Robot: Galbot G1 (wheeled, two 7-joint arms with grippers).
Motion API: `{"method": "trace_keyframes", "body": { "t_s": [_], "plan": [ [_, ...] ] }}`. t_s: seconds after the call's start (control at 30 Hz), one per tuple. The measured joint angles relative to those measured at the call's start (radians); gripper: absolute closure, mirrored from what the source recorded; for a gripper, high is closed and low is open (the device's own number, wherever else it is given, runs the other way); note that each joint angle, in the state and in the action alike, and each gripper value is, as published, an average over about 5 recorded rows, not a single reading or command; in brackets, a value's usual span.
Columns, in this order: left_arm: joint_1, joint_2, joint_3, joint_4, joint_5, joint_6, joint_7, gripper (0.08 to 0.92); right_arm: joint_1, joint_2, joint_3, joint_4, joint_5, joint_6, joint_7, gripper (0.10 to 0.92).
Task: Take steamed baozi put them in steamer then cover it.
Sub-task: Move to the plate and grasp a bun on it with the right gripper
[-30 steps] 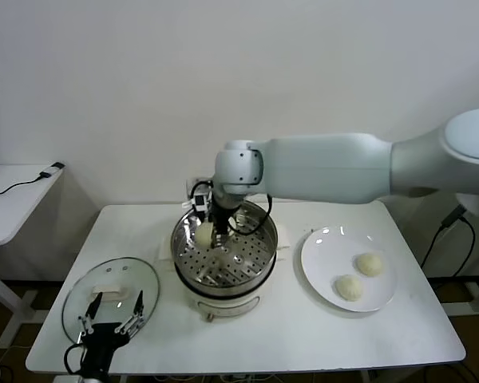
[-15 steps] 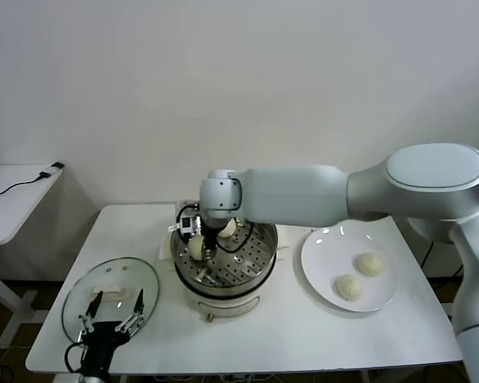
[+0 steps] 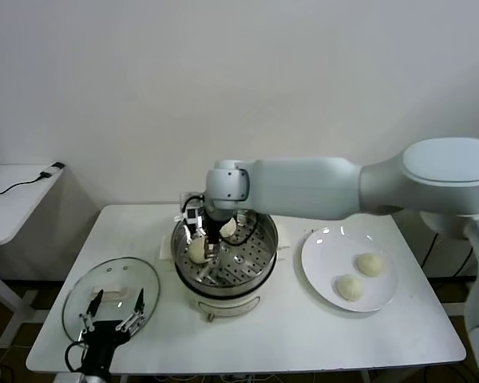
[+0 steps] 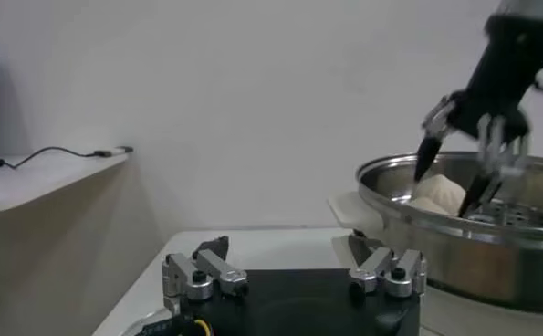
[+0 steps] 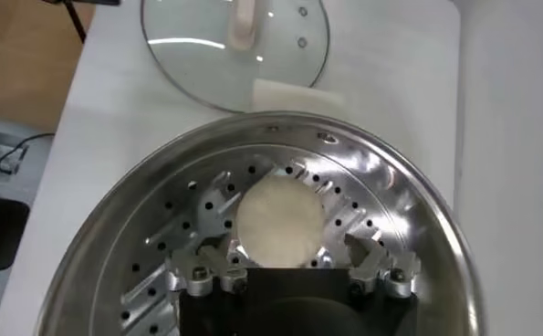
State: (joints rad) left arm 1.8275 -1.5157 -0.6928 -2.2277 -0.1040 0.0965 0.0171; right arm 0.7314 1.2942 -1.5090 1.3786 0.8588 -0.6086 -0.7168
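Note:
My right gripper grabs the front baozi on the white plate by its rounded sides next, to fill the steamer [image 3: 233, 281] further.
The steamer [image 3: 233, 281] stands mid-table on its cream base. My right gripper [image 3: 202, 246] reaches down into it and is open, its fingers [image 5: 218, 253] standing either side of one baozi [image 5: 280, 222] that lies on the perforated bottom, with gaps on both sides. A second baozi [image 3: 228, 229] rests at the steamer's far side. Two more baozi [image 3: 370, 264] [image 3: 349, 287] lie on the white plate [image 3: 323, 254] to the right. The glass cover [image 3: 116, 279] lies flat at the front left. My left gripper [image 3: 112, 316] waits open just in front of it, holding nothing.
A small white side table [image 3: 16, 195] with a cable stands beyond the left edge of the table. In the left wrist view the steamer [image 4: 454, 251] and my right gripper [image 4: 476, 173] show to the side of my left gripper [image 4: 289, 248].
My right gripper carried a baozi down to the near-left part of the steamer's bottom and opened, letting it go. The left arm has not moved.

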Motion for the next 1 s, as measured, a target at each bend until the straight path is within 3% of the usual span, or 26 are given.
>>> {"method": "trace_keyframes", "body": {
  "t_s": [0.3, 0.57, 1.0],
  "plan": [
    [-0.015, 0.0, -0.007, 0.0, -0.017, 0.016, 0.0, 0.177, 0.138, -0.288, -0.15, 0.067, -0.104, 0.17, -0.184, 0.203],
    [-0.025, 0.003, -0.013, 0.0, -0.034, 0.03, 0.001, 0.177, 0.104, -0.515, -0.207, 0.075, -0.266, 0.252, -0.249, 0.203],
    [-0.009, 0.002, -0.011, 0.0, -0.035, 0.028, 0.002, 0.177, -0.142, -0.65, -0.095, 0.045, -0.448, 0.255, -0.248, 0.203]
  ]
}}
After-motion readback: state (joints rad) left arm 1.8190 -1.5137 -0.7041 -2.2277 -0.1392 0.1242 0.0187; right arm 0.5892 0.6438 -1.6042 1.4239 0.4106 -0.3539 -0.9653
